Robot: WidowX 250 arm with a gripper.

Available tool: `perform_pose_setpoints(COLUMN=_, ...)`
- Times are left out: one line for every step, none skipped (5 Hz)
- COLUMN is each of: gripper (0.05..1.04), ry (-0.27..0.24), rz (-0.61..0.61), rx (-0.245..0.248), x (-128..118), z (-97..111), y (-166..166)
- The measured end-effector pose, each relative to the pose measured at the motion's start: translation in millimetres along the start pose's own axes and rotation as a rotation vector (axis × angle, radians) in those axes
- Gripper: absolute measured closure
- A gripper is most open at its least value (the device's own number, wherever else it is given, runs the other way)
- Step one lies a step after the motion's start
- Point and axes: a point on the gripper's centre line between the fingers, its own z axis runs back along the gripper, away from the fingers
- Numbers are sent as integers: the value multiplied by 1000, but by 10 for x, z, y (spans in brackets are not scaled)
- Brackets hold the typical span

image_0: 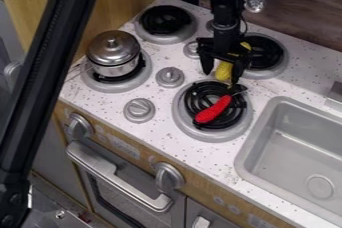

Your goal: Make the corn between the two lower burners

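The robot will set the corn (224, 71) between the two lower burners, so its gripper will grab the corn by its yellow middle next.
The black gripper (222, 70) hangs over the area between the rear right burner and the lower right burner, its fingers spread open. Yellow corn (224, 71) shows between and behind the fingers, with a gap to the left finger; its far end lies by the rear right burner (266, 53). Whether the corn touches the right finger cannot be told. Of the two lower burners, the right one (212, 131) bears a red toy vegetable (213, 110), and the left one (115, 85) holds a lidded metal pot (113, 56).
A grey knob (170, 77) and another knob (139, 109) stand on the white top between the lower burners. An unused burner (165, 22) is at the back left, the sink (294, 147) at the right. A metal strainer (256, 0) hangs near the arm.
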Motion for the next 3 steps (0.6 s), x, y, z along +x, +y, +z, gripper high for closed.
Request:
perform_pose_setpoints(gripper=389, ry=3, rz=4, rx=-4, x=-11, z=-10, y=-19)
perform_pose_setpoints(gripper=491, ry=2, rz=-1, rx=-11, x=-25, z=-9, y=-38)
perform_pose_setpoints(gripper=491, ry=-11, rz=-17, rx=-16, x=-86, z=109, y=-17)
